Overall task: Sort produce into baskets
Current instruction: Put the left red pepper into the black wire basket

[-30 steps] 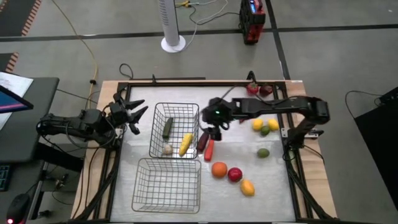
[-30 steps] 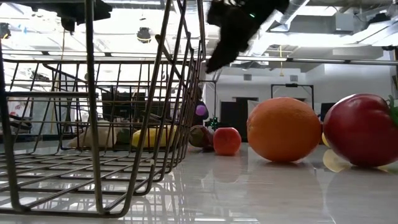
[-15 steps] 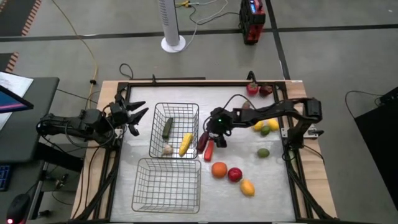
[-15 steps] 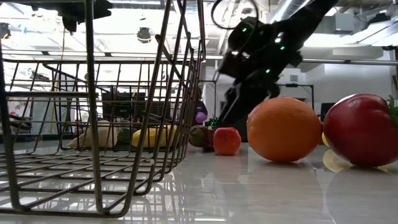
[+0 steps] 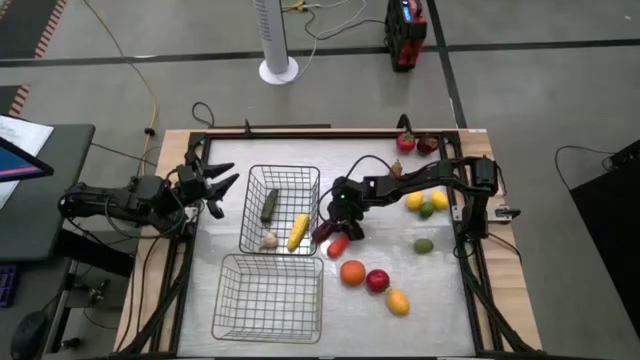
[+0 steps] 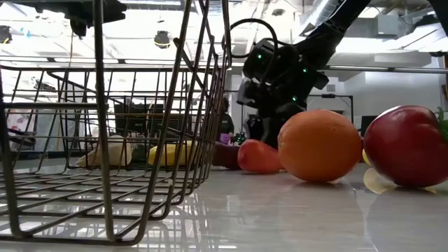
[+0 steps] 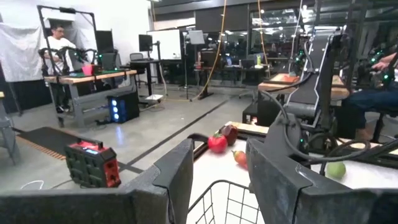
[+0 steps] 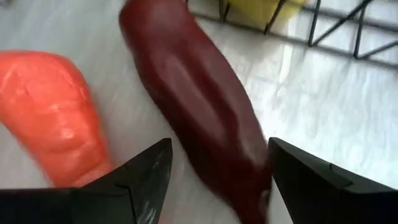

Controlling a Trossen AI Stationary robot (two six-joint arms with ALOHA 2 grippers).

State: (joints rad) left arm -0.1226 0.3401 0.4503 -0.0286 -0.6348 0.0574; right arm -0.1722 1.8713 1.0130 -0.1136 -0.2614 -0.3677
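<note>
I need to grab the dark red piece by its tapered end (image 8: 242,180) with my right gripper next, and then I can sort it into the far basket.
My right gripper (image 5: 331,224) is low over the table, just right of the far basket (image 5: 281,176), slanting down, open. A dark red elongated piece (image 8: 199,106) lies on the table between its fingers, and a red-orange elongated piece (image 8: 53,112) lies just outside one finger (image 8: 146,177). The far basket holds a green elongated piece (image 5: 269,205), a yellow one (image 5: 298,230) and a pale garlic (image 5: 269,240). The near basket (image 5: 268,297) stands in front of it. My left gripper (image 5: 222,185) waits open at the table's left edge. My right gripper comes slanting down from the table's right, with its fingers on either side of the dark red piece's near end (image 8: 249,180). I cannot tell whether either finger touches it, or whether the outer finger touches the red-orange piece (image 5: 339,244) beside it.
An orange (image 5: 352,272), a red apple (image 5: 377,281) and a yellow fruit (image 5: 398,301) lie near right of the gripper. Yellow and green round pieces (image 5: 426,204) and a green one (image 5: 423,245) lie at the right. Two red pieces (image 5: 415,144) sit at the far edge.
My right gripper has come down toward the table, tipping steeper, onto the dark red and red-orange pieces beside the far basket. The red-orange piece has turned about on the table and now lies slanted.
</note>
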